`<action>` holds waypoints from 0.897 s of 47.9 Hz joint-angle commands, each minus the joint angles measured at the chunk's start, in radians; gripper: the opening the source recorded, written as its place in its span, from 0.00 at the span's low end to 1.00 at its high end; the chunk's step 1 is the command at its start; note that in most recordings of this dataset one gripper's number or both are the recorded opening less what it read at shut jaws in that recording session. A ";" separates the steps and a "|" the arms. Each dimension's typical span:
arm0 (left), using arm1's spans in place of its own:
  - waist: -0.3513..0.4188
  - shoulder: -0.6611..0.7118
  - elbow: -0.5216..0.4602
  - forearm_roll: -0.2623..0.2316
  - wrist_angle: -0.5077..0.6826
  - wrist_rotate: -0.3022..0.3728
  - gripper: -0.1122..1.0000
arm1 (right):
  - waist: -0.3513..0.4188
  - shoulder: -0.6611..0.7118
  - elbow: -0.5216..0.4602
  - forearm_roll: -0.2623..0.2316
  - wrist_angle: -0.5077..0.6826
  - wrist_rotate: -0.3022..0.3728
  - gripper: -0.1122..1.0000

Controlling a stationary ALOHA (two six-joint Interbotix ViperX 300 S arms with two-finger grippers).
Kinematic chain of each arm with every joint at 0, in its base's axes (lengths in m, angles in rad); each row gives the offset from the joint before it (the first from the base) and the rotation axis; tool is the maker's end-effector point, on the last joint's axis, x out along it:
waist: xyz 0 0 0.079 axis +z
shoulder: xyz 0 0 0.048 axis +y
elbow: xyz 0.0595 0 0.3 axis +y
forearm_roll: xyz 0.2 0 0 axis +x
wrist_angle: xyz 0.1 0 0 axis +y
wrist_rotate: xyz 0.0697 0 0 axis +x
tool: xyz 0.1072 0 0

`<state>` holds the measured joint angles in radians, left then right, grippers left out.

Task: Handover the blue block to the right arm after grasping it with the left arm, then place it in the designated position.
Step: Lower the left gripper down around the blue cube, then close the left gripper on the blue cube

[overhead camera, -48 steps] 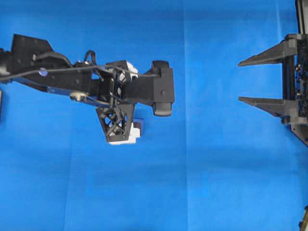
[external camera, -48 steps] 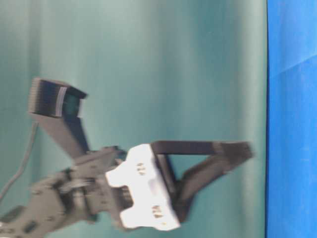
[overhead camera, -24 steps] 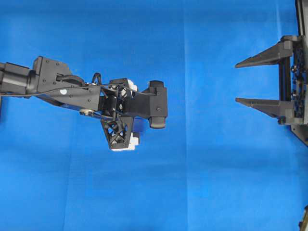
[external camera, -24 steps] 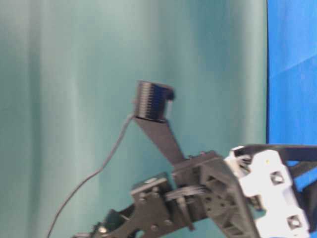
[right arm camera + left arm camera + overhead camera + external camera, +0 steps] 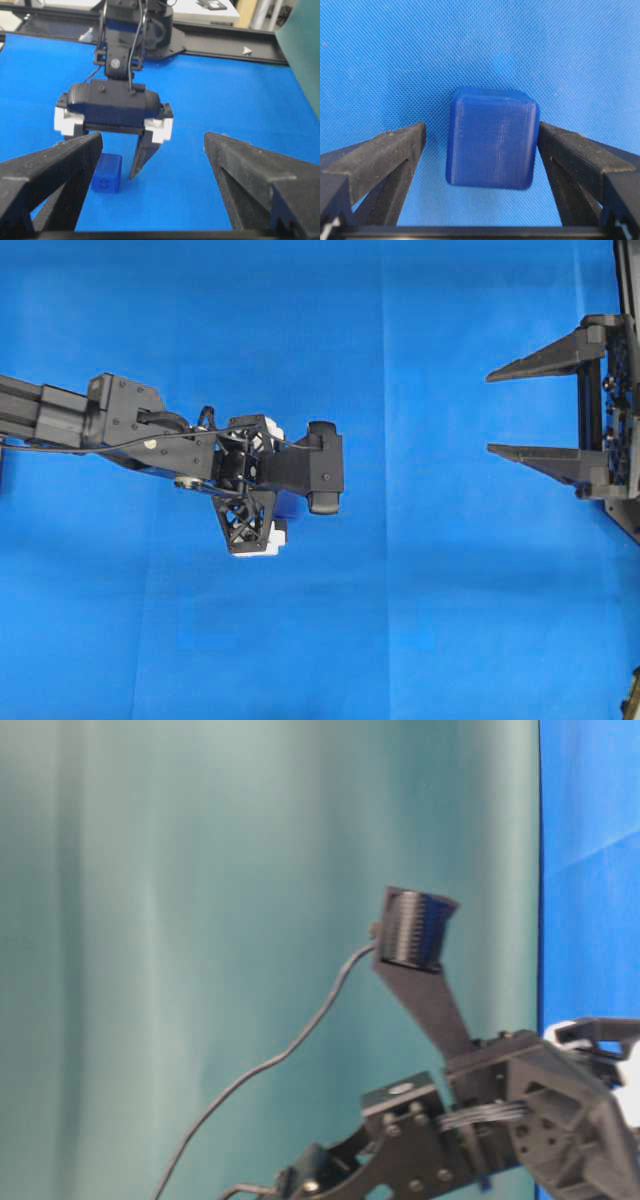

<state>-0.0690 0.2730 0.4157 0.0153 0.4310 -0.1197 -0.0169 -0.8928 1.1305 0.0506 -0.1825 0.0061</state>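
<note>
Next, my left gripper grabs the blue block (image 5: 288,505) (image 5: 492,137) by its opposite sides, to hand it over to the right arm.
The blue block (image 5: 492,137) sits on the blue cloth between the fingers of my left gripper (image 5: 481,131), which is open. A gap shows on the block's left side, and the right finger (image 5: 570,155) stands right at its edge. From above, the left gripper (image 5: 262,488) points straight down and hides part of the block. The right wrist view shows the blue block (image 5: 106,172) beside one left finger (image 5: 142,155). At the right edge my right gripper (image 5: 490,412) is open and holds nothing, far from the block.
The blue cloth (image 5: 420,590) covers the whole table with no other objects on it. A teal backdrop (image 5: 200,920) stands behind. The left wrist camera (image 5: 415,928) and its cable rise above the left arm.
The left arm has come down over the block, its gripper shifting slightly left in the overhead view. Both grippers have stayed open. The right arm has barely moved.
</note>
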 commanded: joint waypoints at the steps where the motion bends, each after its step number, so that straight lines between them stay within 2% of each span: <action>1: -0.005 -0.012 -0.012 0.002 -0.008 0.003 0.94 | -0.002 0.003 -0.020 0.002 -0.011 0.000 0.96; 19: -0.003 -0.011 -0.015 0.002 -0.008 0.006 0.92 | -0.002 0.005 -0.021 0.002 -0.011 0.000 0.96; 23: -0.005 -0.011 -0.017 0.002 -0.003 0.005 0.83 | -0.002 0.005 -0.021 0.002 -0.011 0.000 0.96; 30: -0.005 -0.011 -0.017 0.002 -0.003 0.003 0.51 | -0.002 0.005 -0.021 0.002 -0.011 0.000 0.96; 43: -0.008 -0.009 -0.017 0.002 0.002 0.005 0.52 | -0.002 0.005 -0.023 0.002 -0.011 0.000 0.96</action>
<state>-0.0721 0.2807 0.4157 0.0153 0.4357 -0.1135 -0.0169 -0.8912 1.1290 0.0506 -0.1825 0.0061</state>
